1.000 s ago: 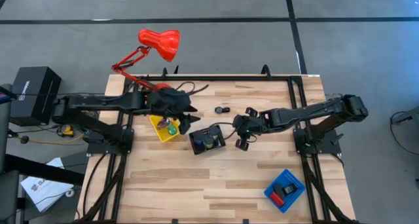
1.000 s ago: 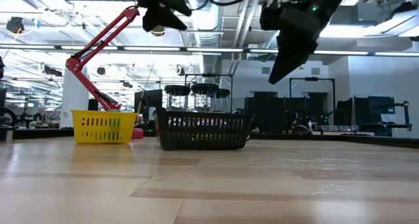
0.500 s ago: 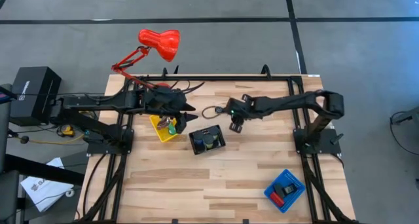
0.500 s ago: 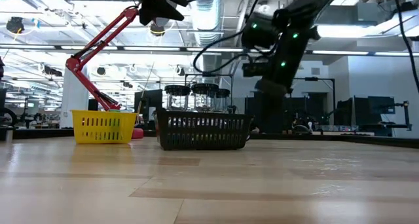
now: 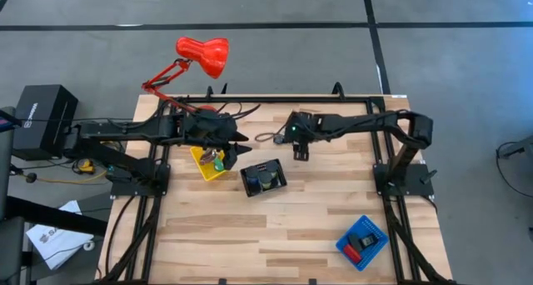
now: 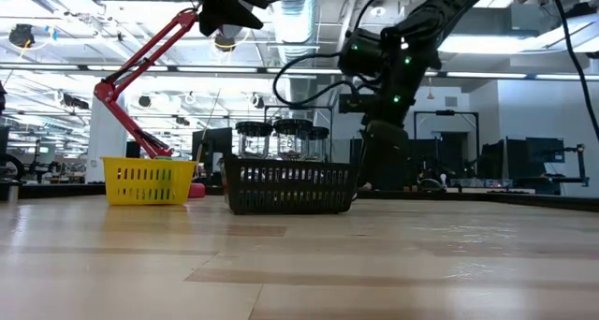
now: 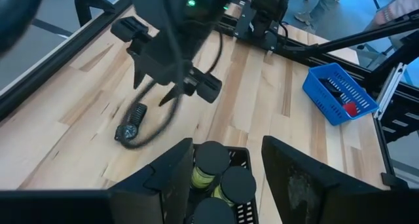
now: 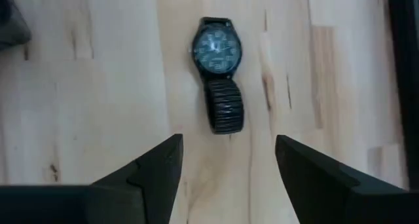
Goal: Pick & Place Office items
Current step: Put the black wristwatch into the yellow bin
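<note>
I should next take the black wristwatch's ribbed band (image 8: 226, 107) with my right gripper, so the black wristwatch's dial (image 8: 217, 50) stays free for the hand-over to my left gripper.
A black wristwatch (image 8: 219, 73) lies flat on the wooden table near its far edge, also seen in the left wrist view (image 7: 133, 124). My right gripper (image 8: 226, 178) hovers open just short of it, slanting down, and touches nothing; the high view shows it too (image 5: 291, 143). My left gripper (image 7: 226, 178) hangs open and empty between the yellow tray (image 5: 208, 164) and the black tray (image 5: 264, 177). The black tray holds clear jars with black lids (image 7: 226, 175). The blue tray (image 5: 362, 240), near the right front, holds a red block (image 7: 351, 109) and a black piece.
A red desk lamp (image 5: 200, 56) stands at the far left corner. Black rails (image 5: 291, 99) frame the table's far edge and sides. A loose cable (image 7: 154, 129) from my right arm hangs down around the watch. Bare wood lies across the table's near half.
My right gripper has swung toward the table's left and far edge and come down to just above the watch, rolling as it went, and its fingers have opened. My left arm has kept still.
</note>
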